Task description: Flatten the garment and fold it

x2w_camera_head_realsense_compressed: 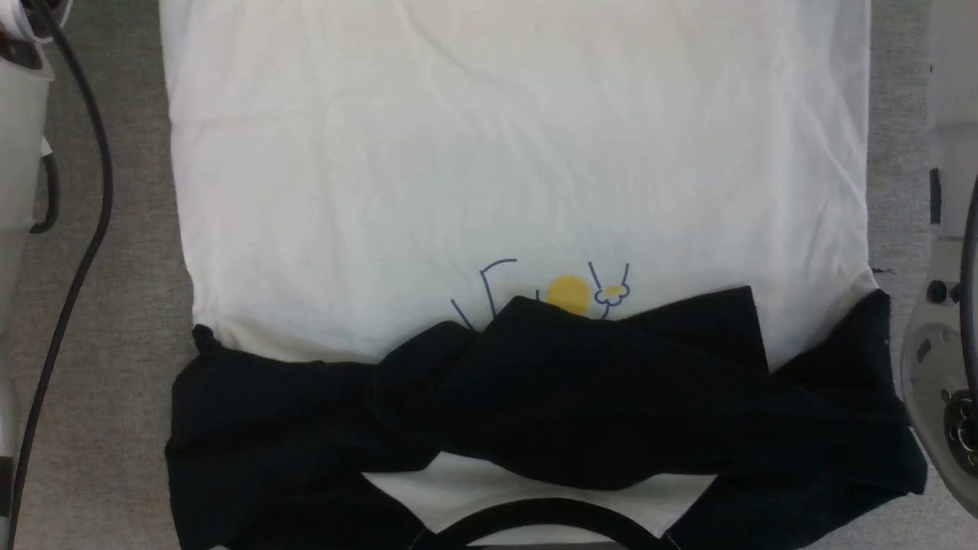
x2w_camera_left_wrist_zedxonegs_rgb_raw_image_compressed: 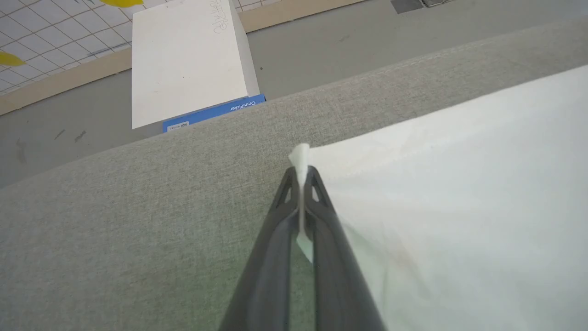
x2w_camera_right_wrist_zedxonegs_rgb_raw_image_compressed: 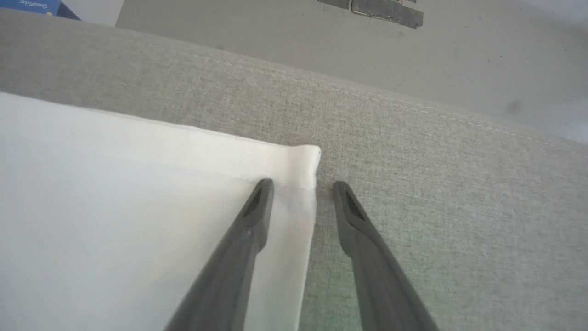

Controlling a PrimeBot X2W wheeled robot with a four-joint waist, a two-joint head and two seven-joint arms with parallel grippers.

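I need to pinch the garment by its hem corner (x2w_camera_right_wrist_zedxonegs_rgb_raw_image_compressed: 306,160) with my right gripper next, so that I can fold the garment's white body (x2w_camera_right_wrist_zedxonegs_rgb_raw_image_compressed: 138,209) over.
The garment (x2w_camera_head_realsense_compressed: 504,176), a white T-shirt, lies spread on the grey table with its black sleeves (x2w_camera_head_realsense_compressed: 535,397) folded over the chest. They partly cover a small yellow graphic (x2w_camera_head_realsense_compressed: 567,293), and the black collar (x2w_camera_head_realsense_compressed: 546,516) is at the near edge. In the left wrist view my left gripper (x2w_camera_left_wrist_zedxonegs_rgb_raw_image_compressed: 302,172) is shut on a hem corner of the garment (x2w_camera_left_wrist_zedxonegs_rgb_raw_image_compressed: 459,193), white cloth pinched between its fingertips. My right gripper (x2w_camera_right_wrist_zedxonegs_rgb_raw_image_compressed: 301,188) stands open astride the other hem corner (x2w_camera_right_wrist_zedxonegs_rgb_raw_image_compressed: 294,165), one finger (x2w_camera_right_wrist_zedxonegs_rgb_raw_image_compressed: 257,207) on the cloth and one on the table.
The grey fabric-covered table (x2w_camera_left_wrist_zedxonegs_rgb_raw_image_compressed: 138,207) ends just beyond both hem corners. Past that edge a white box with a blue side (x2w_camera_left_wrist_zedxonegs_rgb_raw_image_compressed: 188,64) stands on the grey floor. A black cable (x2w_camera_head_realsense_compressed: 84,229) hangs along the left arm.
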